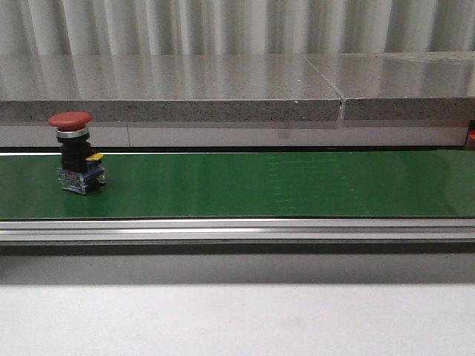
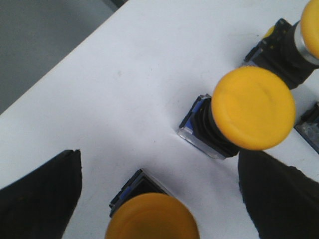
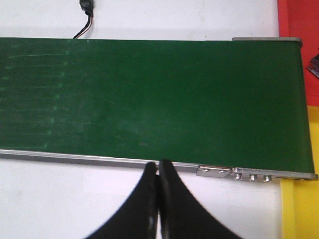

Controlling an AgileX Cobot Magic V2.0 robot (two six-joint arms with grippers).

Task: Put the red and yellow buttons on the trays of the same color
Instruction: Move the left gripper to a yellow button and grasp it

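My left gripper should close on the yellow button now, because my fingers reach past the top of the button in the left wrist view.
A red mushroom-head button (image 1: 73, 152) stands upright on the green belt (image 1: 260, 185) at its left end in the front view. In the left wrist view my left gripper (image 2: 159, 199) is open above a white surface, with a yellow button (image 2: 152, 219) between its fingers and untouched. A second yellow button (image 2: 249, 112) stands beyond it, and a third (image 2: 299, 37) at the edge. My right gripper (image 3: 158, 169) is shut and empty over the belt's near rail. A red tray (image 3: 299, 20) and a yellow tray (image 3: 301, 209) edge show past the belt's end.
A grey stone ledge (image 1: 223, 89) runs behind the belt. The belt's metal rail (image 1: 237, 230) runs along its front, with white table (image 1: 237, 319) before it. A black cable (image 3: 85, 20) lies beyond the belt in the right wrist view.
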